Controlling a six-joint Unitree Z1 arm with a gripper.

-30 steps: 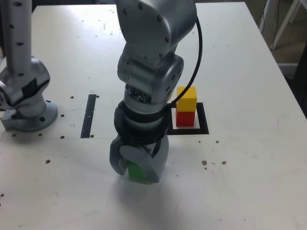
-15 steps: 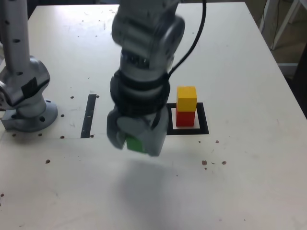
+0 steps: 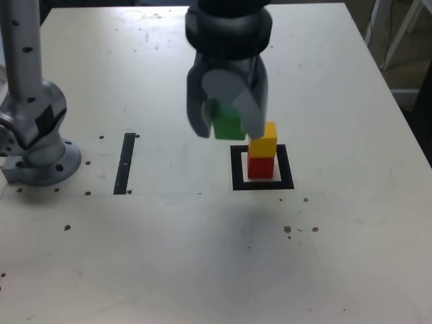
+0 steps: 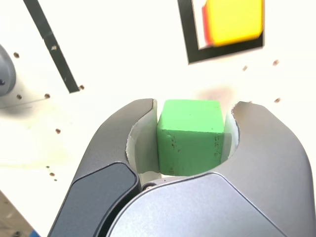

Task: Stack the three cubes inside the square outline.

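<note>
In the exterior view, the green cube hangs beside and above the yellow cube, so it's too early to let go. My gripper should keep holding it and move about 7 cm across, over the yellow cube, and about 5 cm down until it sits on the yellow cube.
My gripper [image 3: 226, 121] [image 4: 191, 116] is shut on the green cube [image 3: 227, 121] [image 4: 190, 136] and holds it in the air, well above the table. The yellow cube [image 3: 262, 140] [image 4: 232, 20] sits on the red cube [image 3: 260, 166] [image 4: 205, 23] inside the square outline [image 3: 237, 169] [image 4: 190, 42]. In the exterior view the green cube hangs just to the left of that stack and slightly higher than its top. In the wrist view only a thin red edge shows beside the yellow cube.
A thin black strip [image 3: 125, 163] [image 4: 51, 44] lies on the white table [image 3: 202, 256] to the exterior view's left of the outline. My own arm's grey base [image 3: 34, 145] stands at the exterior view's left edge. Small dark specks dot the table.
The gripper has risen from the table near the front with the green cube and moved back and toward the exterior view's right, up beside the stack.
</note>
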